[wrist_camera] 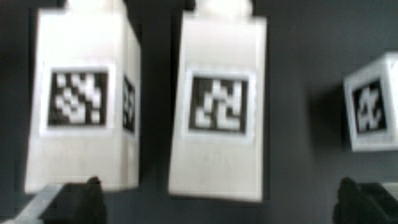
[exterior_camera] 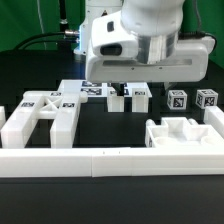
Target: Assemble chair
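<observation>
My gripper moves lower and only then closes on the block, since my fingers stop short of the middle block point(wrist_camera: 219, 155).
The chair lies in loose white tagged pieces on the black table. Two small pegged blocks point(exterior_camera: 115, 98) point(exterior_camera: 140, 97) stand side by side at the middle. My gripper point(exterior_camera: 129, 82) hangs just above them. In the wrist view the gripper point(wrist_camera: 217, 204) is open and empty, its two dark fingertips point(wrist_camera: 71, 202) wide apart on either side of the middle block point(wrist_camera: 221, 100). A second block point(wrist_camera: 89, 100) stands beside it and a third tagged piece point(wrist_camera: 370, 100) is farther off. A slotted panel point(exterior_camera: 45, 116) lies at the exterior view's left.
Two small tagged cubes point(exterior_camera: 178, 100) point(exterior_camera: 207, 99) stand at the exterior view's right. A notched white piece point(exterior_camera: 185, 135) lies in front of them. The long low white rail point(exterior_camera: 110, 161) runs along the front. A flat tagged piece point(exterior_camera: 78, 90) lies behind the panel.
</observation>
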Motion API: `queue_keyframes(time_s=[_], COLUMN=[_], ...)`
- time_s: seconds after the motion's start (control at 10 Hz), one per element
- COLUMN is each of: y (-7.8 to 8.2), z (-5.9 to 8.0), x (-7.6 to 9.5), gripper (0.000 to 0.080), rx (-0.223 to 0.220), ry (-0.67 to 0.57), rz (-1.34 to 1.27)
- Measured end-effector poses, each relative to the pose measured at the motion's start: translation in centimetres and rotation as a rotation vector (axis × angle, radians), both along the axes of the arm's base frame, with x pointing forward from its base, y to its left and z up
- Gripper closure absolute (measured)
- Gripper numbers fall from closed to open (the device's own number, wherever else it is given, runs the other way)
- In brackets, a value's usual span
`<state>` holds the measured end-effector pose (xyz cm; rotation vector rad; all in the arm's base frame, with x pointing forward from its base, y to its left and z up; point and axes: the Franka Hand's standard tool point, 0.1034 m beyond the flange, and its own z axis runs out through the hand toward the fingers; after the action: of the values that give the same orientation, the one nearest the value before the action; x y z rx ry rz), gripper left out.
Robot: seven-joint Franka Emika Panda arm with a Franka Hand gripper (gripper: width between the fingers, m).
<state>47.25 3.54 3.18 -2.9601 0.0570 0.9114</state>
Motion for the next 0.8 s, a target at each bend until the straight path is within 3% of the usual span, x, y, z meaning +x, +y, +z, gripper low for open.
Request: queue_keyframes(time_s=[0.5, 0.6, 0.8], y=[0.5, 0.5, 0.5], z=[-0.5, -1.0, -2.0], x=[0.9, 1.4, 0.6], gripper=[0.0150, 0.0150, 0.0150], rx=[0.023, 0.023, 0.014], ry=[0.354, 0.353, 0.347], rz=[0.028, 0.029, 0.020])
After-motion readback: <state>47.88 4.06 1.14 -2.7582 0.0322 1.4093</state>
